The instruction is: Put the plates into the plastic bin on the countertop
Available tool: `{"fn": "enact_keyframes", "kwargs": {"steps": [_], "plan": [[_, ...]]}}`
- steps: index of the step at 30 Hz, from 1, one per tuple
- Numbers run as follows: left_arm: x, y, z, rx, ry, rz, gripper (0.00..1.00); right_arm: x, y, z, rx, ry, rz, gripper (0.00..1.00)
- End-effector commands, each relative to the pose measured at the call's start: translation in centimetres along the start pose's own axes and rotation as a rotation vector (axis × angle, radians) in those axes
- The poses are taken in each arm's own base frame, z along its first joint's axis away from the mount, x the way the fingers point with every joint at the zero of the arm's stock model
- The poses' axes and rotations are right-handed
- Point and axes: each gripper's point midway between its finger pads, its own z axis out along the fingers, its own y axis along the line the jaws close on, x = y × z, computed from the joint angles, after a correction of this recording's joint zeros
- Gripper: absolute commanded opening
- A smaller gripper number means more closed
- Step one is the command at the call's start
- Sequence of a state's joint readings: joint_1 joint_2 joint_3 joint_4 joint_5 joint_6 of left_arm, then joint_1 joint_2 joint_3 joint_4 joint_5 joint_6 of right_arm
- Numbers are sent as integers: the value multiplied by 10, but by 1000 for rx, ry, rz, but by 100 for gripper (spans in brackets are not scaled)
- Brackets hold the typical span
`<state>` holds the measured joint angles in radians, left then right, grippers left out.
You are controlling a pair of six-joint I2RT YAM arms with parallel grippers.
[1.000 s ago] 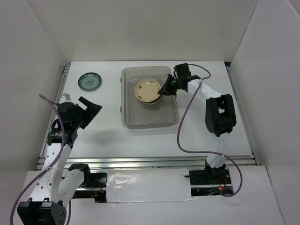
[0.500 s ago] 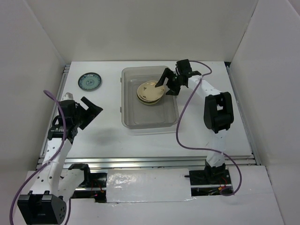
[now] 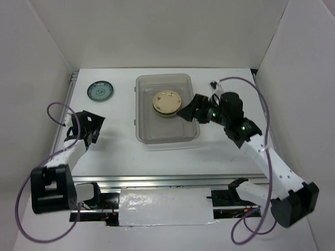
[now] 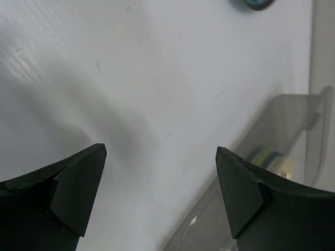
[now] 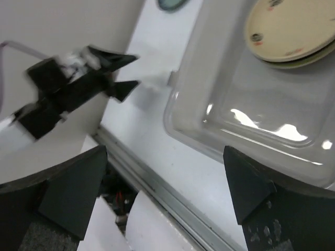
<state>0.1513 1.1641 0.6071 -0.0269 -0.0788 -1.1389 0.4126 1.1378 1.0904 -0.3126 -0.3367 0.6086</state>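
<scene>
My left gripper will next grab the blue-patterned plate by its rim [image 3: 100, 101] [image 4: 257, 8], so the plate's flat middle stays free to lie on the cream stack.
A stack of cream plates [image 3: 167, 102] lies in the far half of the clear plastic bin [image 3: 167, 132], and the right wrist view shows the cream stack [image 5: 290, 29] in the bin [image 5: 246, 99] too. One blue-patterned plate [image 3: 99, 91] rests on the white countertop [image 3: 115, 151] at the far left. My right gripper [image 3: 188, 110] hovers open and empty by the bin's right rim; from its own wrist the right gripper [image 5: 165, 183] looks down on the bin's near corner. My left gripper [image 3: 90, 127] stands open and empty left of the bin. Through the left gripper [image 4: 161, 172] I see bare countertop.
A metal rail [image 3: 172, 180] runs along the countertop's near edge, also caught as the rail [image 5: 157, 175] under my right wrist. White walls enclose the left, back and right. The left wrist view shows the bin's wall [image 4: 296, 125] at right and the blue plate's edge [image 4: 259, 4] at the top.
My right gripper opened and let the cream plate drop onto the stack, then drew back toward the near right. The left arm swung lower, its elbow moving farther from the front.
</scene>
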Motion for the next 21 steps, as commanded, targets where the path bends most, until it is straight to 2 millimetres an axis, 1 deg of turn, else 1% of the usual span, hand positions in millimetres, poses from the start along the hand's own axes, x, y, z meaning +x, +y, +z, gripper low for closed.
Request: {"fn": "enact_keyframes", "kwargs": {"steps": [1,2,3,4,5,6,7,8,9,10,11,12,13,14,15,16,17,18,19,20,21], "plan": [[-22,-25,37,123,-109,-180,99,66,8,-14,-183,92,1,100],[-23,-23,55,105,-128,-206,99,94,9,-17,-263,128,23,100],[-30,-36,53,151,-146,-217,99,80,30,-27,-353,74,-2,100],[-32,-34,70,133,-155,-218,99,103,22,-33,-377,92,19,100],[-34,-38,77,141,-169,-220,99,102,29,-37,-422,69,40,100],[-33,-30,90,108,-169,-217,99,118,23,-38,-433,96,57,100],[-42,-38,97,115,-194,-220,99,122,28,-43,-463,100,56,100],[-44,-40,103,113,-200,-211,99,125,31,-45,-483,106,67,100],[-35,-21,122,29,-168,-203,99,133,30,-45,-491,131,72,100],[-46,-40,131,31,-174,-205,99,140,33,-45,-502,152,69,100],[-30,-11,149,-102,-118,-187,99,144,31,-42,-495,167,69,100],[-27,-7,157,-148,-103,-178,99,148,30,-40,-488,182,68,100],[-40,-22,167,-152,-122,-196,99,149,28,-38,-474,186,62,100],[-30,-4,182,-226,-96,-191,99,152,23,-35,-449,205,73,100],[-18,19,183,-346,-54,-185,99,152,21,-32,-436,216,75,100],[-31,0,193,-339,-69,-195,99,152,21,-32,-437,224,74,100],[-32,4,198,-376,-65,-194,99,152,21,-31,-436,229,77,100],[-24,17,208,-430,-51,-186,98,153,23,-32,-446,234,75,100],[-28,13,210,-441,-57,-186,96,152,24,-32,-452,236,78,100],[-26,19,215,-464,-61,-178,94,152,24,-33,-457,237,77,100],[-27,20,216,-477,-65,-177,93,150,27,-35,-466,235,76,100]]}}
